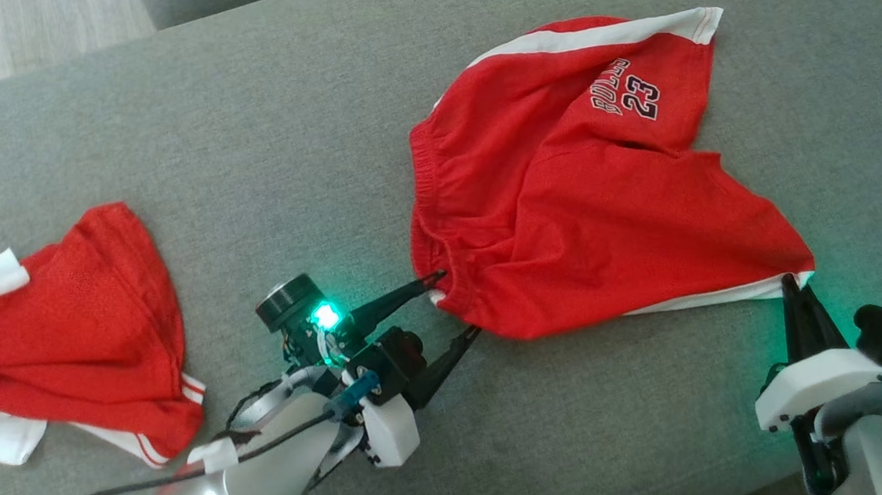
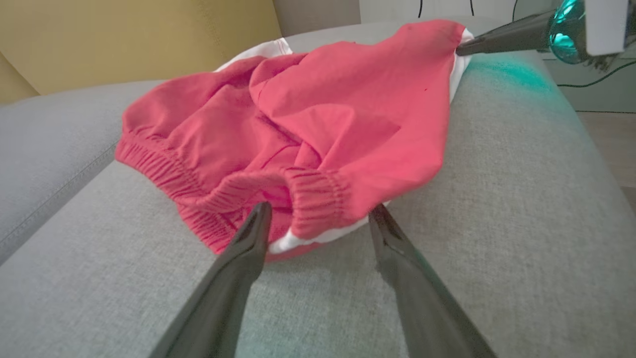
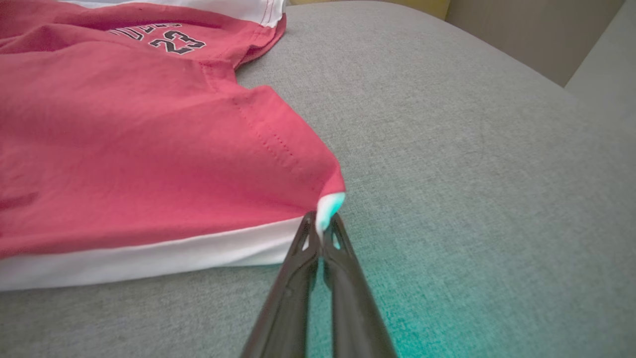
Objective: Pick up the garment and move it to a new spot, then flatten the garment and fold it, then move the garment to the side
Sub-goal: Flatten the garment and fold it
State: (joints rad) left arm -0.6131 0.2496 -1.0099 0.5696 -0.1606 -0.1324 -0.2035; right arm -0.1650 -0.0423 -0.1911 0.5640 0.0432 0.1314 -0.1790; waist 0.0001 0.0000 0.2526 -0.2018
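Observation:
My left gripper pinches the shorts by the elastic waistband corner [image 1: 452, 294] next, as it stands up in a fold while the cloth [image 1: 568, 218] around it lies slack.
The garment [image 1: 580, 213] is a pair of red shorts with white side stripes and a dark "23" print, lying rumpled on the grey cushion [image 1: 282, 134]. My left gripper [image 1: 457, 304] is open, one finger on each side of the near corner of the elastic waistband [image 2: 318, 199]. In the left wrist view that corner sits between the fingertips [image 2: 261, 219], and nothing is pinched. My right gripper [image 1: 788, 283] is shut on the white-edged hem corner [image 3: 328, 204] of the near leg, and the cloth [image 3: 124, 124] stretches away to its left.
A second red and white garment [image 1: 61, 324] lies crumpled at the cushion's left edge. Wooden floor [image 1: 14, 29] shows beyond the far left corner. A yellow backrest [image 2: 124, 40] rises behind the cushion in the left wrist view. Bare grey fabric surrounds the shorts.

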